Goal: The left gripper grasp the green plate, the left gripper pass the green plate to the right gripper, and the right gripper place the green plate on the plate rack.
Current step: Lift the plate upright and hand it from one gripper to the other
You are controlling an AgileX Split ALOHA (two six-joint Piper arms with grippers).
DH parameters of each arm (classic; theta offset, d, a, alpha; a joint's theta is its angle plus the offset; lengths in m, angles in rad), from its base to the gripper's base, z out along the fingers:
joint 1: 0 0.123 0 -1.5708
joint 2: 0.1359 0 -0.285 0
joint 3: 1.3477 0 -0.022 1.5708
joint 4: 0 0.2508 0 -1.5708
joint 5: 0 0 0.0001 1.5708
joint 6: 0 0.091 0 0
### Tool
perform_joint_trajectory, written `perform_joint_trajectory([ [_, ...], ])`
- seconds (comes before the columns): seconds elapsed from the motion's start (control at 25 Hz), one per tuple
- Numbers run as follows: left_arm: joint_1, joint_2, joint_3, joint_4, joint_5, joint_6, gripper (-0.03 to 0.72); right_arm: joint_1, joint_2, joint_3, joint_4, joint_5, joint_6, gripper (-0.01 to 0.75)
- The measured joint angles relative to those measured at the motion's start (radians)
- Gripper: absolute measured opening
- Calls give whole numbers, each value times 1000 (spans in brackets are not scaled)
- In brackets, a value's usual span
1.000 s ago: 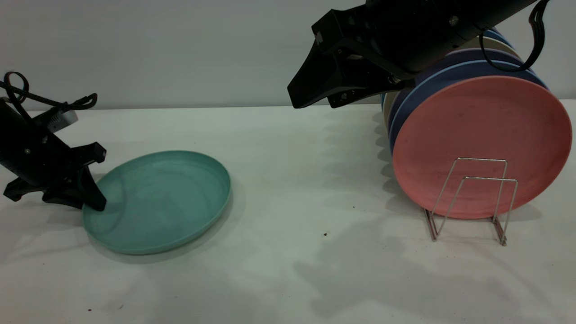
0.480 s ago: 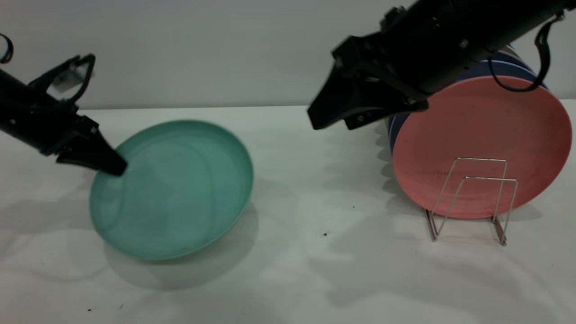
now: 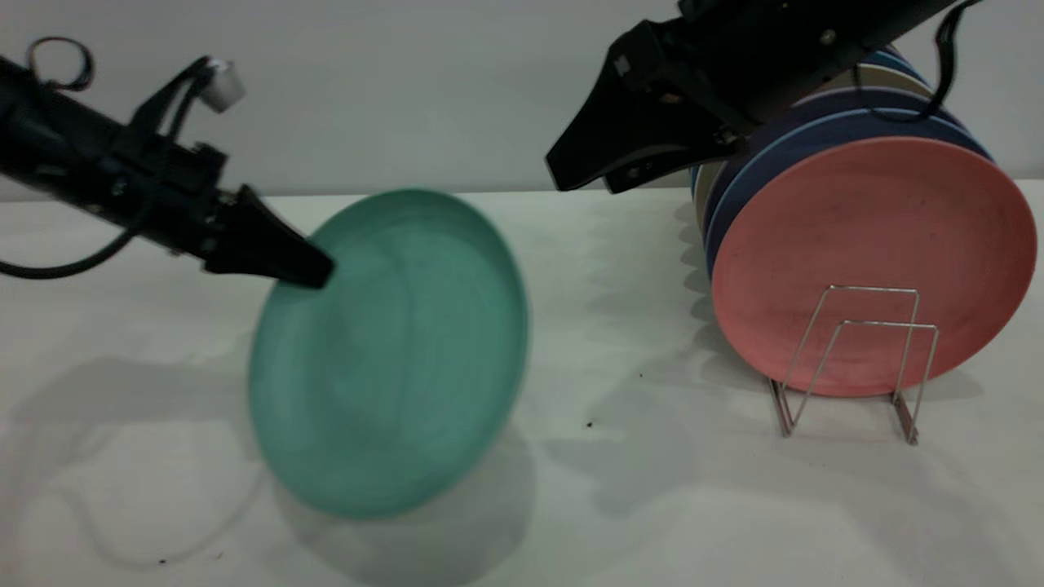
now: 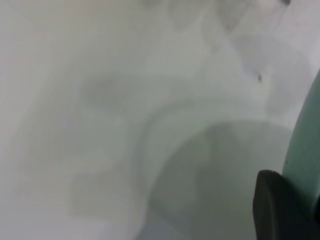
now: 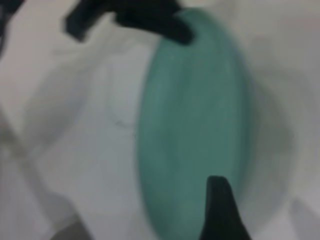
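The robot's right gripper needs to pass the green plate to the plate rack (image 3: 848,359), so it needs to grab the plate by its free rim (image 3: 491,233).
My left gripper (image 3: 314,273) is shut on the upper left rim of the green plate (image 3: 391,359). It holds the plate off the table, tilted nearly upright, left of the middle. In the left wrist view one of its fingers (image 4: 275,205) lies against the plate's edge (image 4: 305,150). My right gripper (image 3: 583,181) hangs open and empty, high above the table, to the right of the plate and apart from it. The right wrist view shows the plate (image 5: 195,125), one right finger (image 5: 220,210) in front of it, and the left gripper (image 5: 175,30) on its rim. The plate rack (image 3: 848,359) stands at the right.
A salmon-pink plate (image 3: 864,236) stands upright in the rack, with blue plates (image 3: 783,147) and a cream one stacked behind it. The two front wire loops of the rack hold nothing. White table, grey wall behind.
My left gripper has lifted the green plate off the table, tipped it upright and carried it to the right. My right arm has shifted a little near the rack.
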Motion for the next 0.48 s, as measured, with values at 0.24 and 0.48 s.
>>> perform_joint_trajectory([
  [0.24, -89, 0, 0, -25, -74, 71, 21, 0, 52, -20, -42, 72, -6, 508],
  [0.48, -124, 0, 0, -90, -100, 122, 21, -3, 84, -20, -90, 76, -15, 508],
])
